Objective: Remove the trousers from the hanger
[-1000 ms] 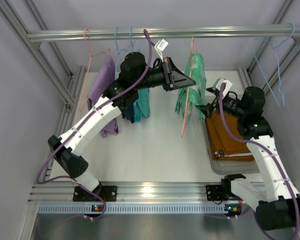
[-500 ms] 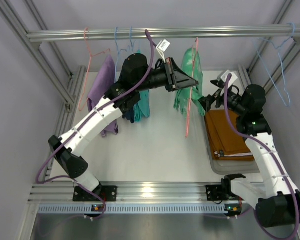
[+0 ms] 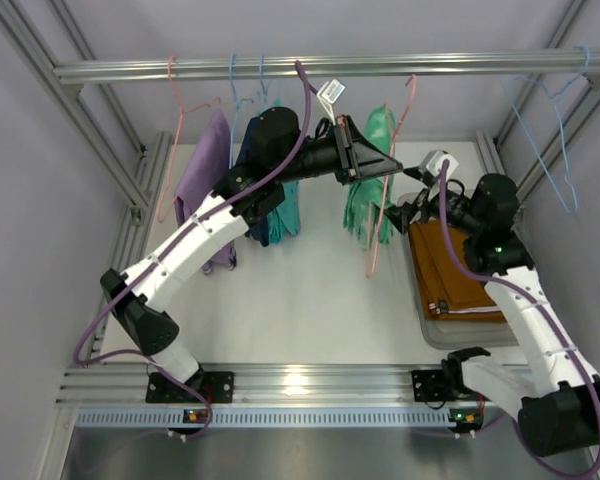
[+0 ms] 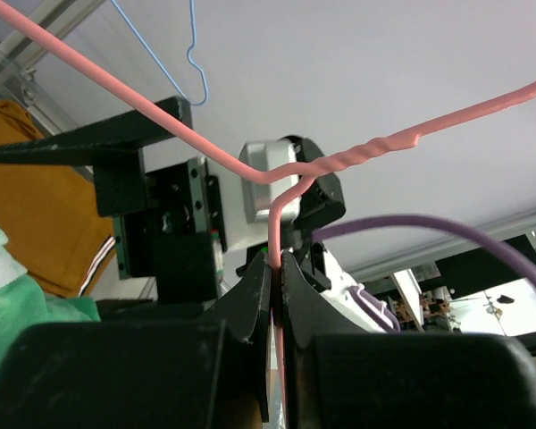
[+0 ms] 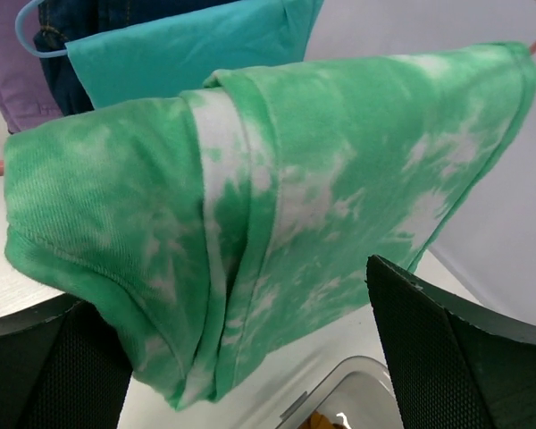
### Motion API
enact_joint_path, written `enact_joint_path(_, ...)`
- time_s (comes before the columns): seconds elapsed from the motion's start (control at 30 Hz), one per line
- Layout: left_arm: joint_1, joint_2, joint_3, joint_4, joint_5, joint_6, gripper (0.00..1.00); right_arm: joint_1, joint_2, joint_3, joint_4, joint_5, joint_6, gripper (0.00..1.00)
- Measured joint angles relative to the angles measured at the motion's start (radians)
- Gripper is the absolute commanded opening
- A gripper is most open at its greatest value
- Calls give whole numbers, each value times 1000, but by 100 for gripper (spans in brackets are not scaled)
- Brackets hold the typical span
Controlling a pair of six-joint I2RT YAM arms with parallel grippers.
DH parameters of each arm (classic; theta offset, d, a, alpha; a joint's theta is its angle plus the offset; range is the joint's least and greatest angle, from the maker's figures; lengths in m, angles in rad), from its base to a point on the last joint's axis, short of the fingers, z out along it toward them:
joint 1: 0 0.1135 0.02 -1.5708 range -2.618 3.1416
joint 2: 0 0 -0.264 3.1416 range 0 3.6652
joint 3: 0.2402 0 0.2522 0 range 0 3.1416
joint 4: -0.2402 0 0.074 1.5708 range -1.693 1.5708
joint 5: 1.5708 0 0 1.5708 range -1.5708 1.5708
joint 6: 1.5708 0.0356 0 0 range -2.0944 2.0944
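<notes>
The green trousers need to come off the pink hanger, so I should next pick them up by their near folded edge [image 3: 382,228] [image 5: 186,299] with my right gripper.
The mint-green trousers [image 3: 368,195], mottled with white, hang folded over a pink hanger [image 3: 376,235] below the rail. My left gripper [image 3: 390,167] is shut on the hanger's neck; in the left wrist view [image 4: 275,259] the pink wire [image 4: 357,156] runs between the closed jaws. My right gripper [image 3: 402,208] is open just right of the green trousers; in the right wrist view the cloth [image 5: 322,179] fills the space ahead of the spread fingers [image 5: 456,349]. The rust-orange trousers [image 3: 455,270] lie folded in a grey bin [image 3: 432,330].
A teal pair [image 3: 285,210], a dark blue garment [image 3: 257,225] and a lilac pair [image 3: 205,170] hang at the left. An empty blue hanger [image 3: 545,120] hangs at the right. Metal frame posts stand at both sides.
My left gripper has tilted the pink hanger to the right. The green trousers shifted slightly left, as did my right gripper.
</notes>
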Motion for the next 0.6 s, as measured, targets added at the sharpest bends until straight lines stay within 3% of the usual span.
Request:
enact_joint_path(0.27, -2, 20, 31, 0, -6, -23, 0, 145, -23, -97, 95, 218, -41, 99)
enact_joint_path(0.6, -13, 37, 32, 13, -42, -25, 0, 187, -2, -150, 285, 529, 14, 65)
